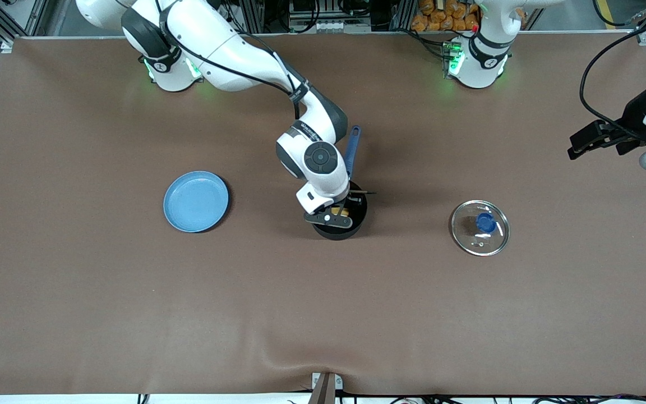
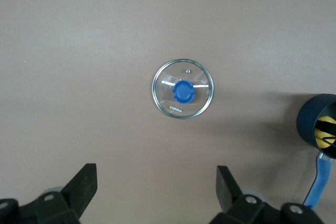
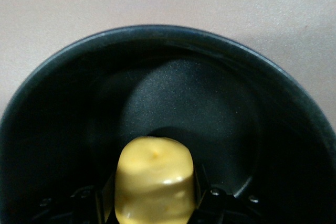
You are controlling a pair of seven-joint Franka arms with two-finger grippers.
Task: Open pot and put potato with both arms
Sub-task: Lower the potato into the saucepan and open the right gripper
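The robot's right gripper should open now: the yellow potato [image 3: 155, 177] is inside the rim of the black pot [image 3: 184, 98], over the pot's bottom, so the potato would rest in the pot.
The black pot [image 1: 335, 230] stands mid-table without its lid, its blue handle [image 1: 353, 148] pointing toward the robots' bases. My right gripper [image 1: 338, 212] reaches down into the pot and is shut on the yellow potato [image 3: 155, 182], which hangs inside the pot [image 3: 184, 108] just above its bottom. The glass lid [image 1: 479, 227] with its blue knob lies flat on the table toward the left arm's end. My left gripper [image 1: 578, 145] is open and empty, raised high at that end. In the left wrist view the lid [image 2: 199, 98] lies below the open left gripper [image 2: 156, 184], and the pot [image 2: 310, 119] shows at the edge.
A flat light-blue plate [image 1: 195, 201] lies on the table toward the right arm's end, level with the pot. The brown table cloth [image 1: 323, 314] is bare nearer the front camera.
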